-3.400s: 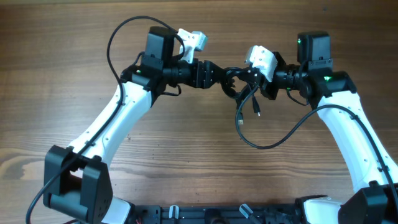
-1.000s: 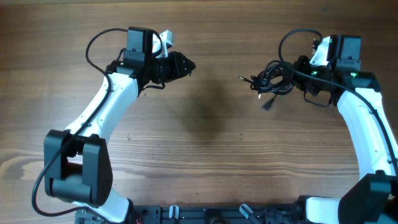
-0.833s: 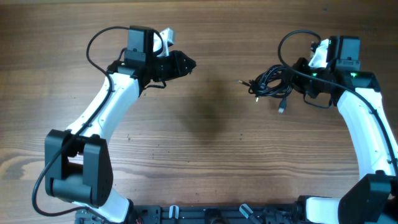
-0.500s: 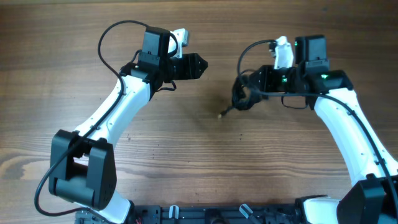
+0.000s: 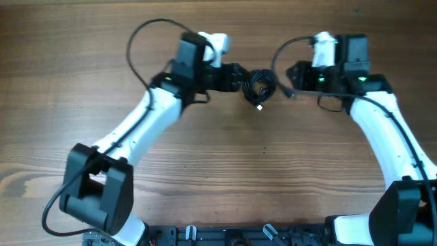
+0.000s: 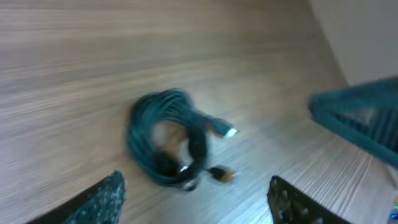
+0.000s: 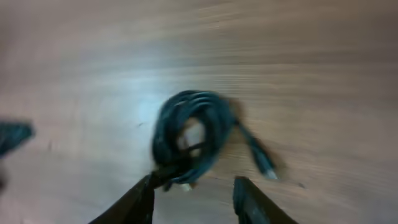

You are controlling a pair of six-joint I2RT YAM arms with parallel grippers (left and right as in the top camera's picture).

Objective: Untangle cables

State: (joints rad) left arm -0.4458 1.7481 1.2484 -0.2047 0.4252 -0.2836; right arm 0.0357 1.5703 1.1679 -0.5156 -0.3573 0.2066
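Next, the left gripper grabs the cables across the coil's bundled parts, which leaves the loose plug ends free for my right gripper to untangle.
The cables point(image 5: 259, 85) are one small black coiled clump with loose plug ends, lying on the wooden table between my two grippers. My left gripper point(image 5: 240, 76) is just left of the clump and open. In the left wrist view the coil point(image 6: 166, 146) lies just ahead of the wide-open fingers point(image 6: 194, 180). My right gripper point(image 5: 290, 72) is a little to the right of the clump and open. In the right wrist view the coil point(image 7: 189, 137) lies just in front of the fingers point(image 7: 193, 185), its near end by the left fingertip. Both wrist views are blurred.
The wooden table point(image 5: 218, 171) stretches all around the clump. Thick black arm wires loop above each wrist point(image 5: 143, 41) point(image 5: 287, 48). The right gripper shows as a blurred dark shape point(image 6: 360, 118) at the right of the left wrist view.
The right gripper carried the clump left toward the centre and has let it go. The left arm has swung right up to the clump. The clump now lies between both grippers.
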